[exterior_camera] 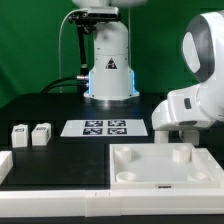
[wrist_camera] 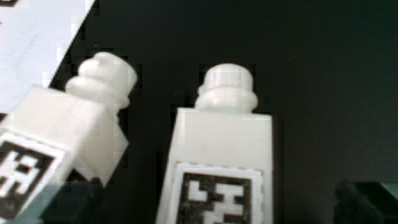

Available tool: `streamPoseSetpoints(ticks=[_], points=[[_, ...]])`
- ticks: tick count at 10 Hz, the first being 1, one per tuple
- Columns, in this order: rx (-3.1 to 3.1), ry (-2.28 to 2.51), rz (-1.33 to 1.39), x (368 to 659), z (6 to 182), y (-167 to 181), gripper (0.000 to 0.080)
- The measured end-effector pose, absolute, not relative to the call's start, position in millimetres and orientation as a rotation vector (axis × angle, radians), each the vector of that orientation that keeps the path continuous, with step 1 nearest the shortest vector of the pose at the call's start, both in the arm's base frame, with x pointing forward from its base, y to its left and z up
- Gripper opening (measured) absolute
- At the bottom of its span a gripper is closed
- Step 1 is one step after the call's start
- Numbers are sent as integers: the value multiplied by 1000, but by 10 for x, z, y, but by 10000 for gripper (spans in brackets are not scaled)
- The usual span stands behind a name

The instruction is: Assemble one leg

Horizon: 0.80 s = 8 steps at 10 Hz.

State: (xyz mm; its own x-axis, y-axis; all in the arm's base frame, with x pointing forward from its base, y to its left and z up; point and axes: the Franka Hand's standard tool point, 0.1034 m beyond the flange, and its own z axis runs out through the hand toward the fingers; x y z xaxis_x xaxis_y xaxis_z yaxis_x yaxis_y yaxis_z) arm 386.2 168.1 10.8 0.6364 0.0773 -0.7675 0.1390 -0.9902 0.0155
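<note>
My gripper should close. Closing now would hold the tagged white leg point(wrist_camera: 221, 165). My dark fingers reach down on both sides of the leg in the wrist view.
In the wrist view two white legs lie side by side on the black table, knob ends away from the camera, each with a black-and-white tag. My gripper point(wrist_camera: 217, 206) is open around the nearer leg point(wrist_camera: 222, 150), with a dark finger point(wrist_camera: 365, 200) apart from it on each side. The other leg point(wrist_camera: 63, 125) lies just beside it. In the exterior view my gripper point(exterior_camera: 176, 134) is low behind the large white square piece point(exterior_camera: 160, 165) at the exterior view's right, and these two legs are hidden there. Two more legs point(exterior_camera: 20, 133) point(exterior_camera: 41, 133) lie at the exterior view's left.
The marker board point(exterior_camera: 105, 127) lies mid-table in front of the robot base point(exterior_camera: 108, 75). A white L-shaped rail point(exterior_camera: 50, 175) runs along the front left. A white surface point(wrist_camera: 36, 40) shows beyond the legs in the wrist view.
</note>
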Motion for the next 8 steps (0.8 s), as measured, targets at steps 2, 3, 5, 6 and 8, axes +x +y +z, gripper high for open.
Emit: streamPoseSetpoints(ticks=[2,3,5,6,8], points=[[2780,183,-1288,3843,76,1676,649],[2779,183,-1291,3832,71,1671,649],[2778,180,-1293,3825,65,1658,649],[2778,180,-1294,3823,65,1658,533],[2778,180,-1294,3823,66,1659,374]])
